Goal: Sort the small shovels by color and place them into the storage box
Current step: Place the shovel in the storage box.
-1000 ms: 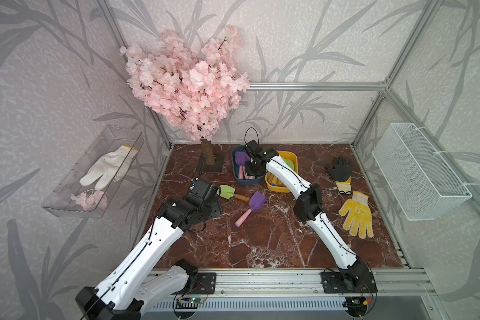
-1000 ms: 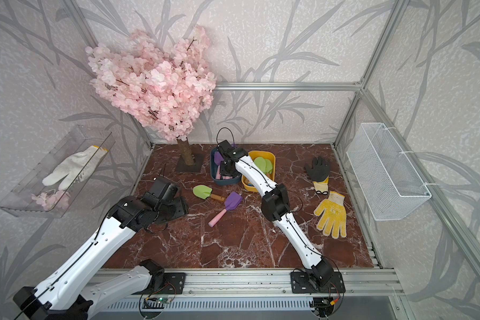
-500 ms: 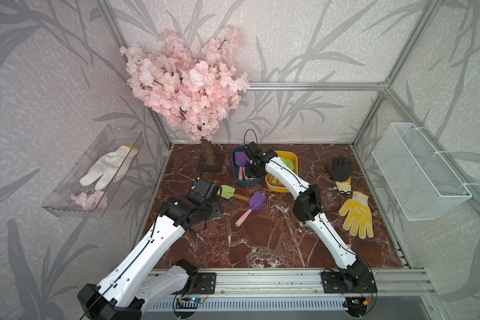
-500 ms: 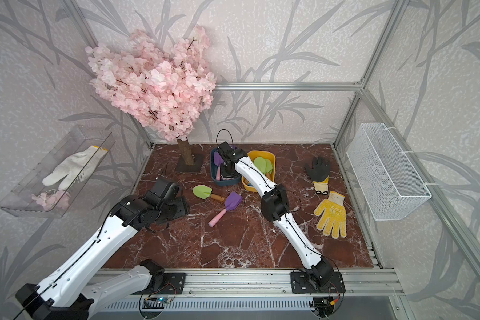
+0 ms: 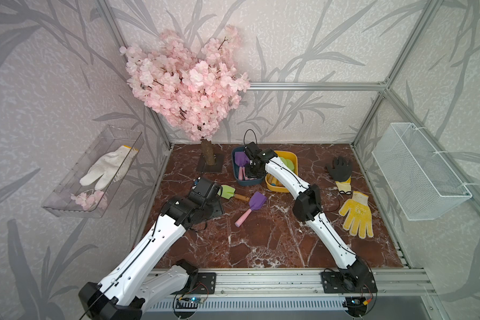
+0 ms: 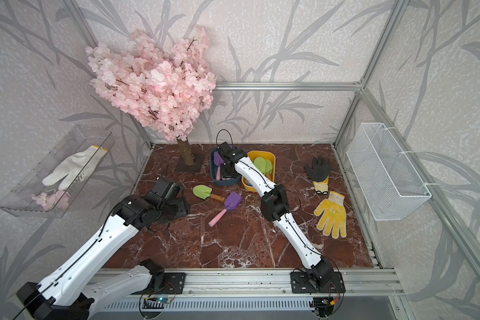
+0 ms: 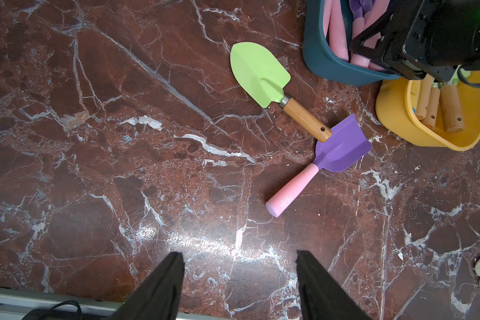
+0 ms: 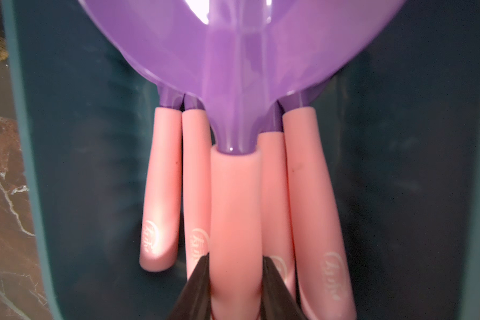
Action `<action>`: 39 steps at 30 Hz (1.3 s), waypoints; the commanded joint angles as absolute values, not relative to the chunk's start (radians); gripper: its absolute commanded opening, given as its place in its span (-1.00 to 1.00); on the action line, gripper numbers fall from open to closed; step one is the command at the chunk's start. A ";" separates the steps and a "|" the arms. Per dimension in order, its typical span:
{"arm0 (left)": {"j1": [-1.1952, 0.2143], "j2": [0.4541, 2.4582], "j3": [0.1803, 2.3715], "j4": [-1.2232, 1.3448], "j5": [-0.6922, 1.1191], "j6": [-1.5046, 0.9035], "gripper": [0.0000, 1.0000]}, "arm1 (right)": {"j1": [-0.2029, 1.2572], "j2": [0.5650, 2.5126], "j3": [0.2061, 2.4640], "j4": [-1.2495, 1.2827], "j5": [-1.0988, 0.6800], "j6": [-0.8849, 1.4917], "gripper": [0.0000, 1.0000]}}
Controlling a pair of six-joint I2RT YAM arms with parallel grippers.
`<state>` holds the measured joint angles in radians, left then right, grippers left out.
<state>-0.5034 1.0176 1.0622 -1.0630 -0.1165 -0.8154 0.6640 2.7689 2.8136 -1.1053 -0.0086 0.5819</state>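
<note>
The pink handle sits low among the other pink handles, so my right gripper should open: the purple shovel would stay there.
My right gripper [image 8: 235,257] is shut on the pink handle of a purple shovel [image 8: 234,194]. It holds the shovel low inside the blue storage box [image 5: 236,177], over several other purple shovels [image 8: 164,194]. The yellow storage box [image 5: 294,162] beside it holds green shovels [image 6: 262,163] with wooden handles [image 7: 450,108]. One green shovel [image 5: 227,191] and one purple shovel [image 5: 257,201] lie on the marble in front of the boxes, the wooden handle touching the purple blade. My left gripper [image 7: 239,253] hangs open and empty above bare marble, left of those two.
A black glove [image 5: 340,169] and a yellow glove [image 5: 356,213] lie on the right of the table. A pink blossom tree [image 5: 189,88] stands at the back left. A wire basket [image 5: 419,171] hangs on the right wall, and a clear tray [image 5: 64,205] with a white glove on the left wall.
The right gripper, with the purple shovel, has edged slightly down over the blue box. The left arm has barely moved.
</note>
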 commanded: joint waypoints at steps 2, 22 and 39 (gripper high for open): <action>-0.500 1.021 1.052 -1.061 -0.114 -0.821 0.36 | 0.666 2.777 2.838 -1.132 0.001 0.566 -0.56; -0.498 1.009 1.043 -1.067 -0.120 -0.825 0.36 | 0.664 2.783 2.837 -1.131 -0.002 0.569 -0.38; -0.498 1.003 1.038 -1.067 -0.121 -0.828 0.36 | 0.660 2.784 2.838 -1.127 0.001 0.570 -0.35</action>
<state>-0.5026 1.0161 1.0443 -1.0615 -0.1108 -0.8227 0.6640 2.7693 2.8136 -1.1049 -0.0086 0.5739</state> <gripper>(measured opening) 0.680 0.323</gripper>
